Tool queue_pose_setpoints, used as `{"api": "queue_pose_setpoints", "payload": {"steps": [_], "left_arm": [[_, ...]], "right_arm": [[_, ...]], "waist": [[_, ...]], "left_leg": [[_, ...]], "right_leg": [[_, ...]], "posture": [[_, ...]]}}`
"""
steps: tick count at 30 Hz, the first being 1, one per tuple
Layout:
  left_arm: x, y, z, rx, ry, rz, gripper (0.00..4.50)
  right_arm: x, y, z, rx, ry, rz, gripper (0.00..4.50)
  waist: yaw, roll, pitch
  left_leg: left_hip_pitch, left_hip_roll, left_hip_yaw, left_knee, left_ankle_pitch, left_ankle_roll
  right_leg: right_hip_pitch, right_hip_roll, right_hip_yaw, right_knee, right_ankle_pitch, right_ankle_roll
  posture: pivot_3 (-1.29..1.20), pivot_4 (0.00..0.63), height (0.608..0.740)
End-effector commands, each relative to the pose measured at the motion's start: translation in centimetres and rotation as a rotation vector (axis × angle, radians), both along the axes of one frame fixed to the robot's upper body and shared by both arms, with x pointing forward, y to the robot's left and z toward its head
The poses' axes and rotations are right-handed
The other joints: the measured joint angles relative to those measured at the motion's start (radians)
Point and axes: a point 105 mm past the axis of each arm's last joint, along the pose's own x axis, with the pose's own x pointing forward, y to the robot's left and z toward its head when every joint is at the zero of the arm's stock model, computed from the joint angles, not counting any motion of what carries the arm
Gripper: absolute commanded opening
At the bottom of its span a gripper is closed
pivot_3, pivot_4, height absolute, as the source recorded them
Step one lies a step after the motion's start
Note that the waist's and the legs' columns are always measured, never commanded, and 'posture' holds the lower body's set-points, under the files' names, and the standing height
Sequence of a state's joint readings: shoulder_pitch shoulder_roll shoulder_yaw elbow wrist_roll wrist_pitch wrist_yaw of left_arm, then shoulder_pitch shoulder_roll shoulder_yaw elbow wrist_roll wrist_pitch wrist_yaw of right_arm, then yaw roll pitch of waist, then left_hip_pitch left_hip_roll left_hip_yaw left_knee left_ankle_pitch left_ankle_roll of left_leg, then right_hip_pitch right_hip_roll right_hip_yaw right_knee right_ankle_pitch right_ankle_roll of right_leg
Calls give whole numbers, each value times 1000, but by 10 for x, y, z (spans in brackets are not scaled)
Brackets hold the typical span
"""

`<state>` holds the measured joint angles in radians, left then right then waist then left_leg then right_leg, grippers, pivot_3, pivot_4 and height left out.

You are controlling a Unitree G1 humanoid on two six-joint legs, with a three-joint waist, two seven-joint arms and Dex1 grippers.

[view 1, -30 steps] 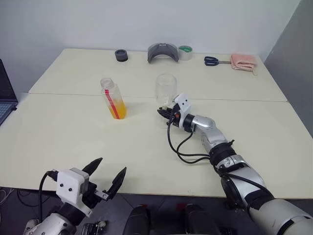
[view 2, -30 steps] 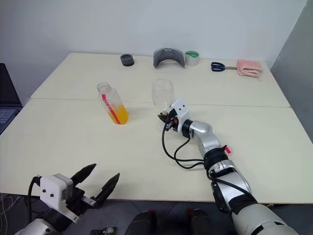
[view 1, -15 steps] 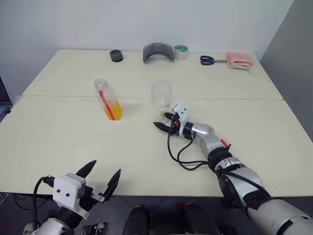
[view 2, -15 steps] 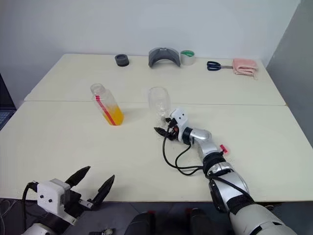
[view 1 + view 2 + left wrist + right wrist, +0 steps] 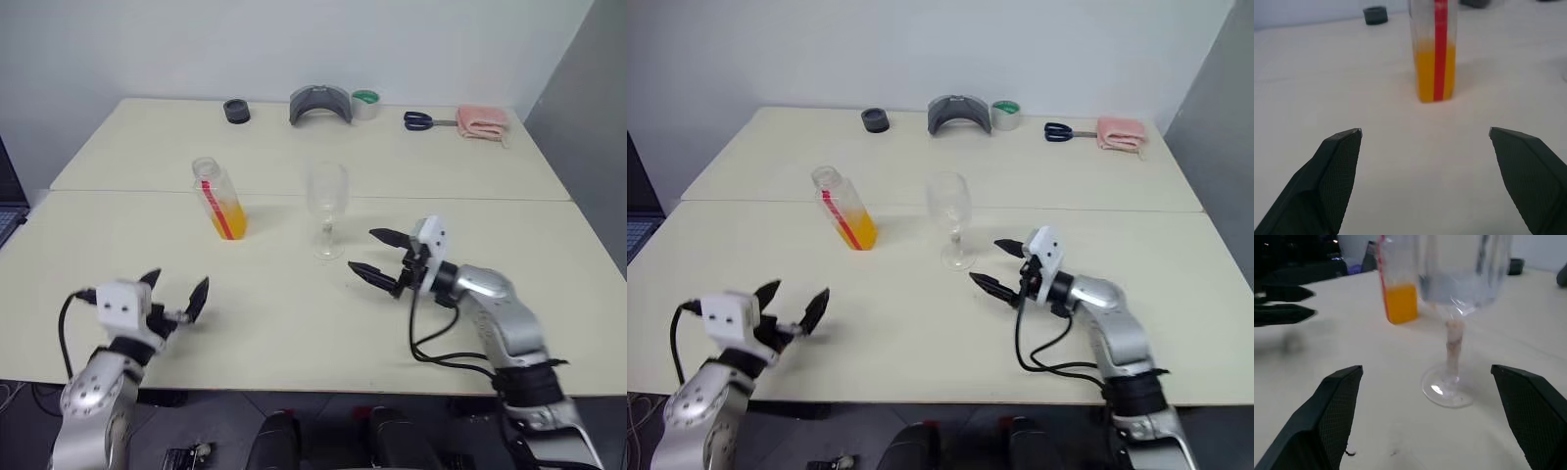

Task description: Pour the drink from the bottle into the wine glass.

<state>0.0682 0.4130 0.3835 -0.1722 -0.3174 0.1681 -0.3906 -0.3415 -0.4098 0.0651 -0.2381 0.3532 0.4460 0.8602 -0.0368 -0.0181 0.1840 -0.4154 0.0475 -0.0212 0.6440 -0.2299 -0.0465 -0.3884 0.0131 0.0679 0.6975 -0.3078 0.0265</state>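
Observation:
My left gripper grabs the bottle by the flat sides of its body point(image 5: 223, 207) next to pour, since its open neck point(image 5: 205, 168) is round.
The bottle point(image 5: 219, 201) stands upright and uncapped at the table's middle left, with the orange drink point(image 5: 227, 219) in its lower part and a red strip down its side. To its right the empty wine glass point(image 5: 326, 211) stands upright on its foot. My right gripper point(image 5: 361, 250) is open, just right of the glass and apart from it; the right wrist view has the wine glass point(image 5: 1452, 333) close ahead between the fingers. My left gripper point(image 5: 177, 284) is open over the table's front left, pointing at the bottle point(image 5: 1435, 54), well short of it.
Along the far edge lie a black round cap point(image 5: 235, 111), a grey curved object point(image 5: 320, 103), a tape roll point(image 5: 364, 100), scissors point(image 5: 423, 120) and a pink cloth point(image 5: 480, 122). A laptop's edge point(image 5: 6, 211) shows at the far left. A seam crosses the table behind the bottle.
My right gripper opened, let go of the glass stem and drew back to the right. My left gripper came down and forward over the table's front edge, toward the bottle.

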Motion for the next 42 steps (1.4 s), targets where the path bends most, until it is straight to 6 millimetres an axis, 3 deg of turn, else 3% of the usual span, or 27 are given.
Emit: {"api": "queue_pose_setpoints", "payload": {"steps": [1, 9, 17, 27, 36, 40, 42], "left_arm": [[28, 6, 8, 4, -3, 38, 4500], [62, -29, 18, -41, -9, -73, 4500], [86, -38, 32, -53, -35, -104, 4500], [125, -52, 47, -38, -71, -151, 4500], [138, -56, 48, -35, -85, -161, 4500], [141, -57, 48, -46, -89, -161, 3628], [143, -57, 49, -49, -90, -160, 2937]], "right_arm": [[-28, -2, 39, -12, -26, 87, 4469], [-53, -9, 79, -67, 86, 127, 4469], [-65, 0, 93, -98, 106, 160, 4469], [-63, 0, 98, -95, 106, 131, 4469], [-60, -3, 105, -72, 86, 84, 4469], [-59, -2, 109, -59, 75, 69, 4500], [-58, -2, 110, -56, 72, 63, 4500]], "waist": [[2, -1, 0], [2, -2, 0], [5, -3, 0], [6, -3, 0], [5, -3, 0], [5, -4, 0], [5, -4, 0]], "left_leg": [[0, 0, -1, 1, 0, 0], [-1, 0, 0, 0, 0, 0], [-2, -1, 0, 1, 0, 0], [-4, -1, -1, 1, 0, 0], [-4, -1, -1, 1, 0, 0], [-5, -1, -1, 1, 0, 0], [-5, -1, -1, 1, 0, 0]], "right_leg": [[0, 0, -1, 0, 0, 0], [0, 0, 0, -1, 0, 0], [0, 0, -1, -1, 0, 0], [0, 0, -2, -2, 0, 1], [-1, 0, -2, -3, 0, 1], [-1, -1, -2, -3, 0, 1], [-1, -1, -2, -3, 0, 1]], "posture": [[0, 150, 740], [0, 150, 740], [0, 150, 740], [0, 150, 740], [0, 150, 740], [0, 150, 740], [0, 150, 740]]}}
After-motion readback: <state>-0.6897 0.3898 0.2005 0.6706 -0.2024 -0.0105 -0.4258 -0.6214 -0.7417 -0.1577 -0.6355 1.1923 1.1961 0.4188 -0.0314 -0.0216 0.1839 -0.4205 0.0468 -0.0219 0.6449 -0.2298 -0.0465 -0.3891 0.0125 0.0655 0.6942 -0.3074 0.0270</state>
